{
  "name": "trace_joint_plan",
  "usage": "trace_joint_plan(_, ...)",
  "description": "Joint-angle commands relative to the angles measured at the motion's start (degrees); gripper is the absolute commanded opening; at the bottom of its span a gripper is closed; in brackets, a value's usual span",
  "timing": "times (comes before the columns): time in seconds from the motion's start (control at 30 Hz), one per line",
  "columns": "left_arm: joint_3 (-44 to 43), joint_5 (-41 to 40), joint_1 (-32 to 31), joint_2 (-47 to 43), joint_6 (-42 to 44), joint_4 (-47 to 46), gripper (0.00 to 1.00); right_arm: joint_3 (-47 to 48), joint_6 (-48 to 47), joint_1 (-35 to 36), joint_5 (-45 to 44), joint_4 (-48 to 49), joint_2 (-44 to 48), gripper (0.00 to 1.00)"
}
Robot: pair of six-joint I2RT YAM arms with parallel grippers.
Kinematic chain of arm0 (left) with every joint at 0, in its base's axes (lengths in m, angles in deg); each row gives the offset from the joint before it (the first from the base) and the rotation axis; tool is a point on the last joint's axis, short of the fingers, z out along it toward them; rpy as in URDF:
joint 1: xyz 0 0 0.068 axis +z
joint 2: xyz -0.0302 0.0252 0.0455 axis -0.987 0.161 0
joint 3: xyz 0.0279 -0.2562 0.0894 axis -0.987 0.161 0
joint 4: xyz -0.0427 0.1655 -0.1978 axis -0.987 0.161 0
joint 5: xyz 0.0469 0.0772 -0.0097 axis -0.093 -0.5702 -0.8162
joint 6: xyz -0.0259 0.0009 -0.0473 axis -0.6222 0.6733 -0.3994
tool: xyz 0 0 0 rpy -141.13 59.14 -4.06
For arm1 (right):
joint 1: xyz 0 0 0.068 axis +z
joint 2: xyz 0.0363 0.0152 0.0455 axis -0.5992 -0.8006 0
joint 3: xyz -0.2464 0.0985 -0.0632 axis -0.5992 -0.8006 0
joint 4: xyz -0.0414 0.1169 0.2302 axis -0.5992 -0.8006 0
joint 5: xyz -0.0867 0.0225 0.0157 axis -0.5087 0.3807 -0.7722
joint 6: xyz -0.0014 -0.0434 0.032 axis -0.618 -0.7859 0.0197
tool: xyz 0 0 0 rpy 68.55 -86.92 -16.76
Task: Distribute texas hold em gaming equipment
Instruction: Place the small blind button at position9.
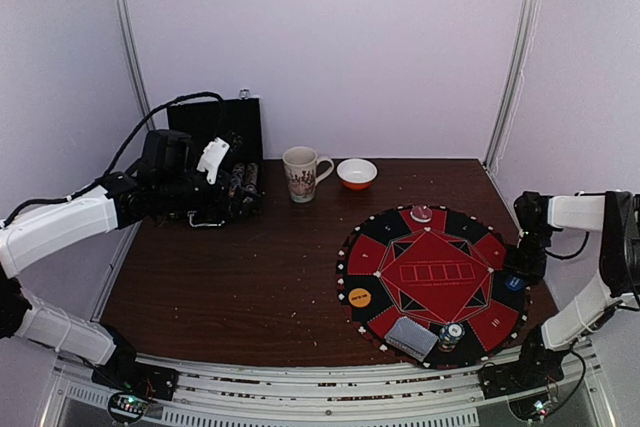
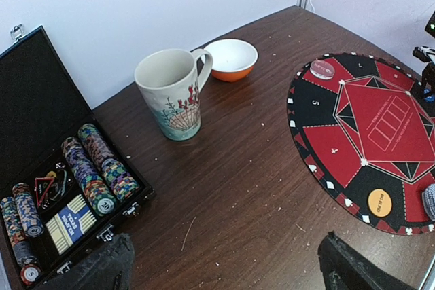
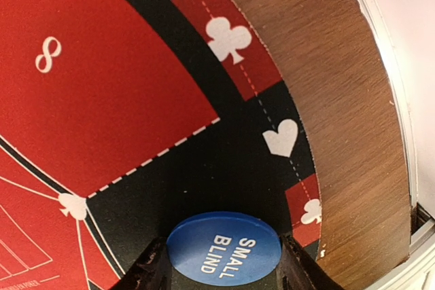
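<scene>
My right gripper will open, because the blue disc (image 1: 514, 284) sits inside the black field (image 1: 512, 297), past the red sector, and would stay there if released.
My right gripper (image 3: 224, 263) is shut on a blue button disc (image 3: 224, 246) marked SMALL BLIND, low over a black field at the right rim of the mat (image 3: 122, 100). In the top view that disc (image 1: 514, 284) sits at the mat's right edge. An orange button (image 1: 359, 297), a grey-backed card deck (image 1: 412, 337), a small chip stack (image 1: 452, 333) and a pale chip (image 1: 421, 213) lie on the mat (image 1: 430, 272). My left gripper (image 2: 224, 276) is open over bare table beside the case (image 2: 41, 120), which holds rows of chips (image 2: 95, 168) and cards (image 2: 68, 225).
A patterned mug (image 2: 173, 93) and a white-and-orange bowl (image 2: 232, 58) stand at the back between the case and the mat. Crumbs are scattered over the brown table (image 1: 260, 267). White walls and metal posts close in the back and sides.
</scene>
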Motion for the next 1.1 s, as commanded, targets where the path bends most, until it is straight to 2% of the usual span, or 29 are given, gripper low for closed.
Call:
trace_joint_plan(0.0, -0.3, -0.7, -0.2, -1.5, 1.8, -0.4, 0.98, -1.0, 0.5, -0.4, 0.3, -0.3, 0.2, 0.28)
trace_joint_plan(0.1, -0.3, -0.6, -0.2, -1.8, 1.8, -0.4, 0.98, -1.4, 0.5, -0.4, 0.7, -0.1, 0.3, 0.33)
trace_joint_plan(0.13, -0.3, -0.6, -0.2, -1.9, 1.9, -0.4, 0.98, -1.4, 0.5, -0.4, 0.8, -0.1, 0.3, 0.39)
trace_joint_plan(0.17, -0.4, -0.6, -0.2, -2.1, 1.9, -0.4, 0.98, -1.4, 0.5, -0.4, 1.0, -0.2, 0.3, 0.51)
trace_joint_plan(0.23, -0.4, -0.6, -0.2, -2.4, 1.9, -0.2, 0.98, -1.0, 0.3, -0.4, 1.2, -0.6, 0.5, 0.65)
trace_joint_plan(0.37, -0.5, -0.6, -0.2, -3.0, 2.0, 0.4, 0.98, 0.4, 0.4, -0.4, 0.6, -1.8, 2.5, 0.81)
trace_joint_plan(0.53, -1.0, -0.4, -0.1, -2.9, 1.9, 0.2, 0.98, 2.9, 0.9, -0.4, 0.6, -3.3, 7.0, 0.86)
trace_joint_plan(0.73, -2.6, 3.5, -0.2, -1.2, 0.7, -3.6, 0.98, 4.2, 1.1, -0.4, 1.9, -2.4, 12.1, 0.9)
trace_joint_plan(0.87, -4.2, 6.1, -0.2, 0.8, -0.4, -5.5, 0.98, 4.0, 0.3, -0.4, 4.0, -0.9, 15.0, 0.94)
trace_joint_plan(1.07, -5.5, 4.7, -0.3, 2.2, -4.9, -7.4, 0.98, 4.6, -1.8, -0.4, 9.5, -0.1, 17.9, 0.95)
